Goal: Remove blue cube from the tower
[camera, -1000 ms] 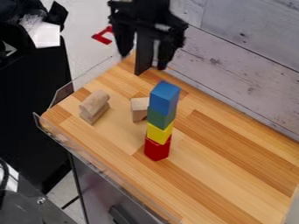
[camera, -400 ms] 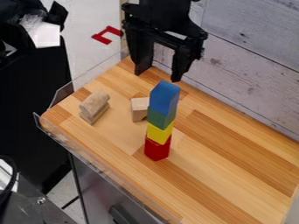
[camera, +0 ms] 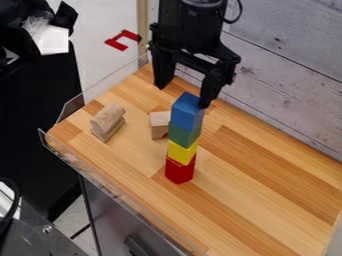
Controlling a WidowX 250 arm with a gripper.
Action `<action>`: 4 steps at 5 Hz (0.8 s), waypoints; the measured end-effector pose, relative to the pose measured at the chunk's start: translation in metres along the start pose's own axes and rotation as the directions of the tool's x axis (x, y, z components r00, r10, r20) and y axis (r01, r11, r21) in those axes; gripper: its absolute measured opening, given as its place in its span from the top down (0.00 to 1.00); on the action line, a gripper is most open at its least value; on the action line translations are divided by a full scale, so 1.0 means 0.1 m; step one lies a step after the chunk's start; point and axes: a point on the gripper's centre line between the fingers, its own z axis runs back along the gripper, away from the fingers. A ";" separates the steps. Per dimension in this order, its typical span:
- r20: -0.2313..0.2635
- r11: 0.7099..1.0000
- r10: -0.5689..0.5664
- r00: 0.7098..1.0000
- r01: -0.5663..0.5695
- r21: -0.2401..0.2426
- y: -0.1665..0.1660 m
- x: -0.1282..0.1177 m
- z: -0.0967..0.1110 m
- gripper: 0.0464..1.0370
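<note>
I need to grab the blue cube by its opposite sides with my gripper next. Then my gripper can lift it off the green block [camera: 182,135].
The black gripper [camera: 182,95] hangs just above and behind the top of the tower, its two fingers spread wide with nothing held between them. Its right fingertip appears beside the upper right corner of the blue cube [camera: 187,111]; whether they touch I cannot tell. The left fingertip is up and to the left of the cube. Under the blue cube the tower has a green block [camera: 182,135], then a yellow block [camera: 182,152], with a red block [camera: 180,171] at the bottom on the wooden table [camera: 254,200].
Left of the tower is a plain wooden block [camera: 159,124]. Farther left lies a rounded wooden piece [camera: 107,122]. A clear rim [camera: 113,177] runs along the table's left and front edges, and a whitewashed plank wall [camera: 280,85] stands along the back right.
The gripper has moved right and lower toward the tower, and its fingers have stayed spread wide. The blocks have kept their places.
</note>
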 end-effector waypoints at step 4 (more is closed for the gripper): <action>0.002 1.000 -0.008 1.000 0.008 -0.010 -0.05 0.00 -0.06 0.04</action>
